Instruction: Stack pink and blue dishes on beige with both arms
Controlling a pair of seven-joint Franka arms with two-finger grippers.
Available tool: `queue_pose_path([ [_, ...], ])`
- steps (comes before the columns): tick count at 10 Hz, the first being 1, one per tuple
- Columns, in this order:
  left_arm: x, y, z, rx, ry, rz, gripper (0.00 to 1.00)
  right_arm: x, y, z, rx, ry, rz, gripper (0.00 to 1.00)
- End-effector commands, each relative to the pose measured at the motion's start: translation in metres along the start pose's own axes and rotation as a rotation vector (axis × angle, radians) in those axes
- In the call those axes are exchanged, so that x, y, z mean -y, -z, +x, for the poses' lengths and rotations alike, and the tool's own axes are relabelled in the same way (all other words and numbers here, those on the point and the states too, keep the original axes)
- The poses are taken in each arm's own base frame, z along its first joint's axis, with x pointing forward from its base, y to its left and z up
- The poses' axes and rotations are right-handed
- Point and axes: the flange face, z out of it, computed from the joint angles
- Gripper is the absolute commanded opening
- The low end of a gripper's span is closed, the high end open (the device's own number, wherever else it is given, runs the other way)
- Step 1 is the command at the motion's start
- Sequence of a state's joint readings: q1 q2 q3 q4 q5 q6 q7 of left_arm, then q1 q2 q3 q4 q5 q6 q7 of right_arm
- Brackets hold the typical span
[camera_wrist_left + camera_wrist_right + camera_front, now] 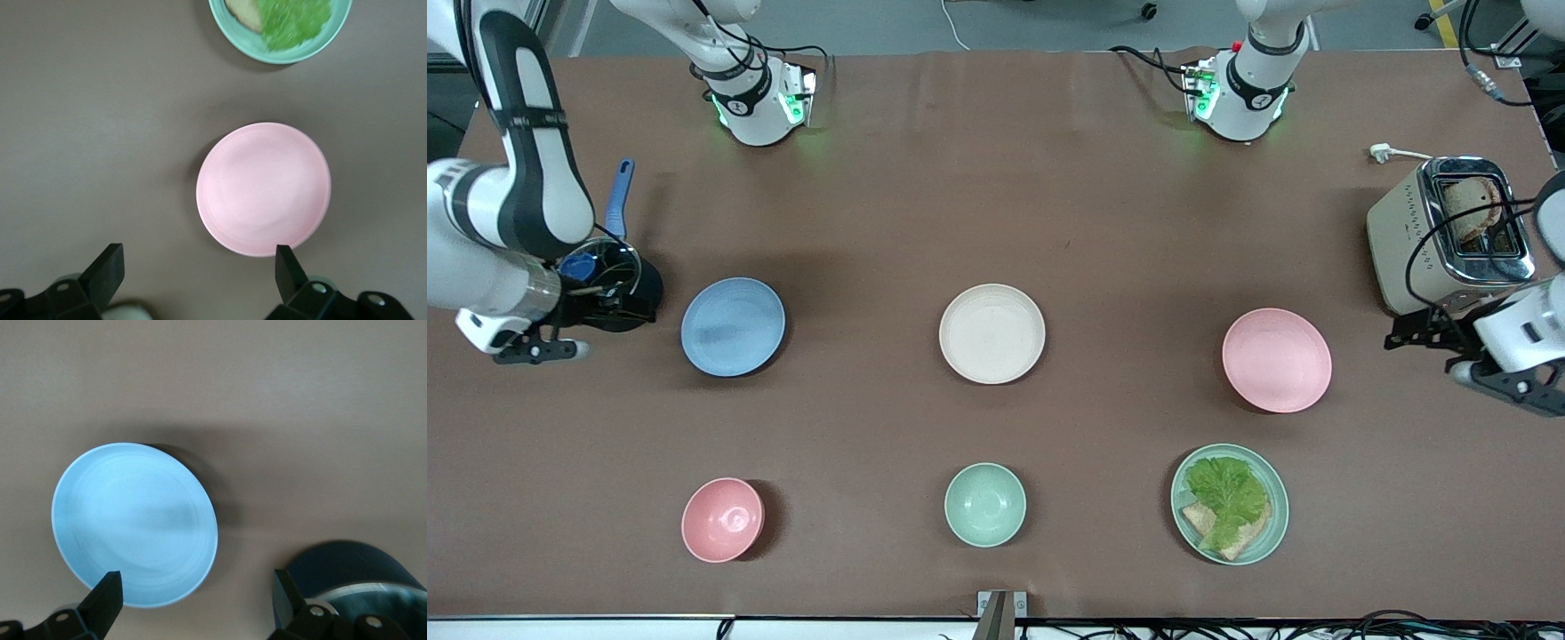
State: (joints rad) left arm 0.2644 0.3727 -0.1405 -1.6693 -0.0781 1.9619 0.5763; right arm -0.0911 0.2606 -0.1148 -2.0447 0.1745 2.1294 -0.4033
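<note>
I need to stack the light blue plate on the beige plate (991, 333), so my right gripper should next grab the light blue plate by its rim (684, 324).
Three plates lie in a row across the middle of the table. The light blue plate (733, 326) is toward the right arm's end, the beige plate (991, 333) is in the centre, and the pale pink plate (1276, 360) is toward the left arm's end. My right gripper (538, 349) hangs over the table beside the blue plate (135, 523). It is open (196, 590) and holds nothing. My left gripper (1507, 380) hovers by the pink plate (263, 188), at the table's end. It is also open (199, 267) and empty.
A dark pot (618, 284) with a blue handle sits under the right wrist (353, 577). A toaster (1449, 233) with bread stands near the left hand. Nearer the camera are a pink bowl (722, 519), a mint bowl (984, 504) and a green plate with lettuce (1230, 503) (280, 27).
</note>
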Motion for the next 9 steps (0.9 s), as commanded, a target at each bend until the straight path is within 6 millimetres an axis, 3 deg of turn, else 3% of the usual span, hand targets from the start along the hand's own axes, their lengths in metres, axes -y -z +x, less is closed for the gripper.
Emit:
queue_pose_path([
  [1, 0.023, -0.079, -0.009, 0.014, -0.035, -0.075, 1.0, -0.039, -0.054, -0.005, -0.005, 0.061, 0.109, 1.0],
  [3, 0.032, -0.123, -0.007, 0.02, -0.101, -0.092, 0.82, -0.048, -0.086, -0.012, -0.047, 0.082, 0.171, 1.0],
  [5, 0.03, -0.156, -0.004, 0.045, -0.109, -0.116, 0.65, -0.041, -0.103, -0.017, -0.078, 0.034, 0.193, 0.92],
  [7, 0.032, -0.183, -0.001, 0.034, -0.107, -0.109, 0.58, -0.038, -0.113, -0.021, -0.068, 0.02, 0.211, 0.71],
  [9, 0.032, -0.192, -0.001, 0.04, -0.104, -0.114, 0.52, -0.038, -0.121, -0.023, -0.052, 0.018, 0.216, 0.56],
])
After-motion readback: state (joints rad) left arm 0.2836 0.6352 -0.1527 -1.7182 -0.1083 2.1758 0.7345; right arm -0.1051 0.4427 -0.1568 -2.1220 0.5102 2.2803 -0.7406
